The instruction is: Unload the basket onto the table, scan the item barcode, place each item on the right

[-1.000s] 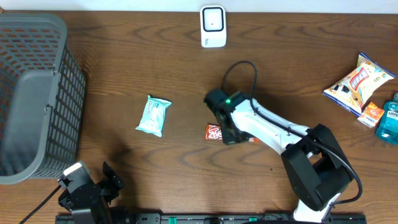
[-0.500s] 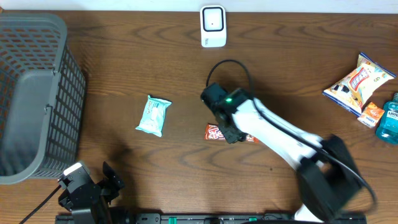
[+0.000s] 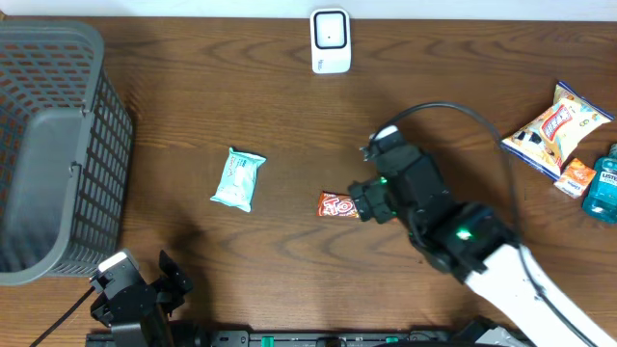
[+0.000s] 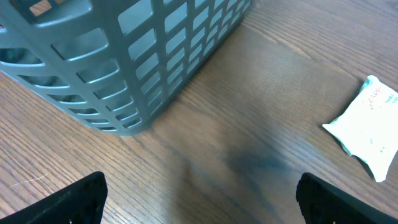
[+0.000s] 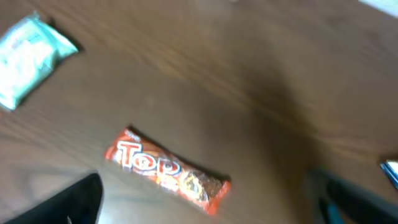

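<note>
My right gripper pinches the "Top" snack bar across its middle by its long edges next, label toward it, leaving the bottom of the bar free to scan.
The orange "Top" snack bar lies flat on the wooden table, label side up, with nothing holding it. My right gripper hovers open high over the bar's right end. In the right wrist view the bar lies below and between the spread fingers, apart from both. The white barcode scanner stands at the table's back edge, well behind the bar. My left gripper stays open at the front left with nothing between its fingers.
A grey mesh basket takes up the left side, close to the left gripper. A mint-green packet lies left of the bar. A chips bag, a small orange box and a blue bottle sit far right.
The right gripper has opened after missing the snack bar, and has lifted up. The bar stays on the table. The left arm has not moved.
</note>
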`<state>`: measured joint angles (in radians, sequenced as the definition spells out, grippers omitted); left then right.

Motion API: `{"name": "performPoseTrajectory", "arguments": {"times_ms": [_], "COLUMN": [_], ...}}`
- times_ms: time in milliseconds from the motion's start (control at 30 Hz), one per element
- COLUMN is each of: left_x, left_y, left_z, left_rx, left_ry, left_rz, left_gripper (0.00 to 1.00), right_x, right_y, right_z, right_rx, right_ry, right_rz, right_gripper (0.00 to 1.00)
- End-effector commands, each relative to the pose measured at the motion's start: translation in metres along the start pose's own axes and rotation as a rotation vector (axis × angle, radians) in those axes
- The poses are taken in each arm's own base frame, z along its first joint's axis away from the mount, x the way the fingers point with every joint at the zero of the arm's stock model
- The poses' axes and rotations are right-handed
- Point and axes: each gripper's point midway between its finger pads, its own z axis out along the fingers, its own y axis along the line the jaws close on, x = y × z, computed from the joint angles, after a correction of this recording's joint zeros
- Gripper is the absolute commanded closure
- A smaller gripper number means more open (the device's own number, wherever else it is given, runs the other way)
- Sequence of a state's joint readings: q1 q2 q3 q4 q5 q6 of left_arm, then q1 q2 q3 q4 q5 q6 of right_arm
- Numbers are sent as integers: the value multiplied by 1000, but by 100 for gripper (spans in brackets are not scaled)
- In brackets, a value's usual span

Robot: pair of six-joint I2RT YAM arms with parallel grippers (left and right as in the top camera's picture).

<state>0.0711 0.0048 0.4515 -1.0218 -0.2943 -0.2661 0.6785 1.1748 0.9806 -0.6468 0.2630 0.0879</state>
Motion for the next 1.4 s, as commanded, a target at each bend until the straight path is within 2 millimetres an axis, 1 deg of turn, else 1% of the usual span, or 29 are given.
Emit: {"name": "performPoseTrajectory", "arguments": {"times_ms": [0,67,133,200,233,267,300,333,367,467,567,600,633,767,833,1000,1067,1167,1267,1300,1333,1367], "left_x": [-4,-4,-4,-4,-3,-4,-4,-4,-4,-4,-4,-4,-4,-4,-4,-4,-4,-4,-4,-4,-4,-4], "left_y": [2,2,2,2,2,2,2,2,2,2,2,2,2,2,2,2,2,2,2,2,2,2], "left_z": [-2,-2,-2,-2,-2,-2,-2,-2,-2,-2,-2,-2,-2,-2,-2,-2,-2,-2,-2,-2,-2,-2], "left_rx": [-6,-6,-6,-6,-6,-6,-6,-6,-6,-6,-6,-6,-6,-6,-6,-6,-6,-6,-6,-6,-6,-6], "left_ry": [-12,-12,-12,-12,-12,-12,-12,-12,-12,-12,-12,-12,-12,-12,-12,-12,-12,-12,-12,-12,-12,-12], "left_rz": [-14,-14,-14,-14,-14,-14,-14,-14,-14,-14,-14,-14,-14,-14,-14,-14,-14,-14,-14,-14,-14,-14], "left_gripper": [3,3,3,3,3,3,3,3,3,3,3,3,3,2,2,3,2,3,2,3,3,3], "right_x": [49,59,60,56,56,58,63,68,79,101,116,119,122,128,134,153,162,177,198,205,211,217], "right_y": [14,13,10,11,16,20,27,31,38,42,43,43,42,31,27,23,15,4,4,5,7,9], "right_z": [39,53,57,62,65,67,69,70,73,86,93,94,93,95,98,117,130,144,153,154,156,156], "right_rx": [-53,-42,-24,-40,-73,-111,-171,-206,-271,-312,-321,-322,-328,-277,-258,-243,-191,-125,-127,-140,-155,-169], "right_ry": [98,110,118,104,99,102,116,128,165,254,314,328,338,366,395,463,500,556,621,639,657,674], "right_rz": [-224,-310,-310,-328,-351,-368,-380,-381,-382,-371,-375,-379,-405,-450,-463,-492,-512,-539,-553,-552,-547,-545], "right_gripper": [2,1,1,1,4,9,16,19,22,24,23,18,17,18,20,27,32,41,50,57,62,71]}}
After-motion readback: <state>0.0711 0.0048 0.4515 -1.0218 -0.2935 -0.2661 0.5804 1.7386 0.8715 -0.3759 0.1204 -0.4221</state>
